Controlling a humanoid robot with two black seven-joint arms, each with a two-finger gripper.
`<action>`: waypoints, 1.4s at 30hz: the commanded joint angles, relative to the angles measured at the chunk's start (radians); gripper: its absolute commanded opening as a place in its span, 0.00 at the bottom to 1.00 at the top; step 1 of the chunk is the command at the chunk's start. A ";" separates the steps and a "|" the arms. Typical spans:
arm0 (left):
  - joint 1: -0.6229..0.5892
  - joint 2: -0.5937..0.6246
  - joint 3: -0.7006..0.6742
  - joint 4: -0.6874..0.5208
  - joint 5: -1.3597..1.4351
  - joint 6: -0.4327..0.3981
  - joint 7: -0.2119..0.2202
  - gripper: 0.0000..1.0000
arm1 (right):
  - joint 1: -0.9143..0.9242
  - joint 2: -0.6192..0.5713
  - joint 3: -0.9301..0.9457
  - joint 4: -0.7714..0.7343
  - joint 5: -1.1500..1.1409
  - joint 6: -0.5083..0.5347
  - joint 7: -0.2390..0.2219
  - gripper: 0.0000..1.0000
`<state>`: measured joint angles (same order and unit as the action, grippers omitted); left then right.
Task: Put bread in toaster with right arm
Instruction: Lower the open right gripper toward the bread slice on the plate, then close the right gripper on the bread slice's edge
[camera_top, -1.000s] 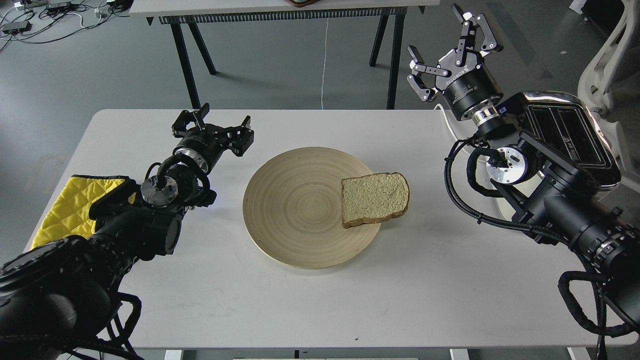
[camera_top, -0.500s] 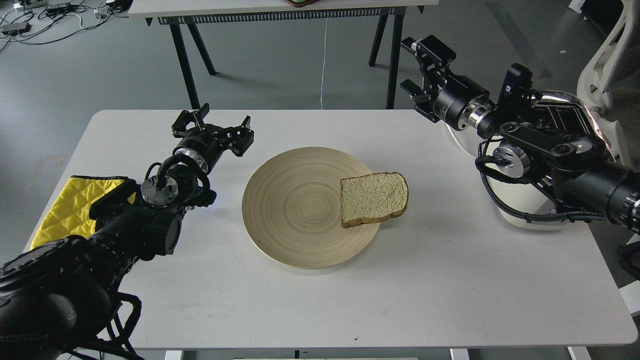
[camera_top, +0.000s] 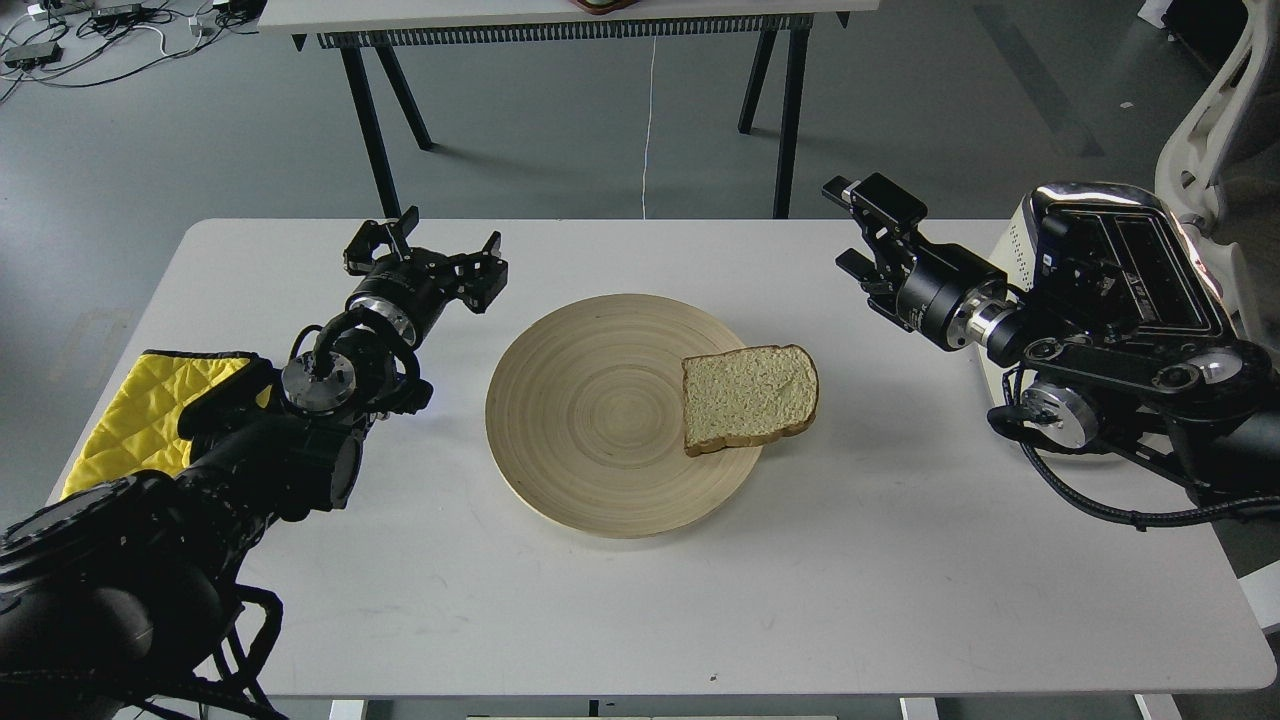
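The bread needs to go into the toaster (camera_top: 1130, 250). My right gripper should next grab the bread by its crust edge (camera_top: 809, 386) so that I can load it.
The bread (camera_top: 750, 398) lies flat on the right edge of a round wooden plate (camera_top: 590, 420), overhanging the rim a little. The toaster (camera_top: 1130, 250) stands at the table's far right, chrome top and slots showing, its lower body hidden behind my right arm. My right gripper (camera_top: 858, 232) is open and empty, pointing left, above the table to the upper right of the bread and apart from it. My left gripper (camera_top: 425, 250) is open and empty, left of the plate.
A yellow quilted cloth (camera_top: 130, 415) lies under my left arm at the table's left edge. A white chair (camera_top: 1215, 110) stands beyond the toaster. Another table's black legs (camera_top: 380, 130) stand behind the far edge.
My right arm has swung down and levelled out. Its gripper has come from high above the far edge to low over the table, pointing to the back left, past the plate. The left arm and the bread have not moved.
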<state>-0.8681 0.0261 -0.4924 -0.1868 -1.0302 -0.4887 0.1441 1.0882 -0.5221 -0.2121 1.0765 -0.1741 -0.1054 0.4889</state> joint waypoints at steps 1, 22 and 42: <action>0.000 0.000 0.000 0.000 -0.001 0.000 0.000 1.00 | -0.048 -0.004 -0.003 0.034 -0.011 -0.013 0.000 0.99; 0.000 0.000 0.000 0.000 -0.001 0.000 0.000 1.00 | -0.139 0.066 -0.092 0.023 -0.067 -0.126 0.000 0.98; 0.000 0.000 0.000 0.000 -0.001 0.000 0.000 1.00 | -0.137 0.074 -0.125 0.026 -0.068 -0.128 -0.018 0.72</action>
<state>-0.8684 0.0261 -0.4924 -0.1872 -1.0308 -0.4887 0.1442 0.9511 -0.4481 -0.3374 1.1018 -0.2424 -0.2346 0.4693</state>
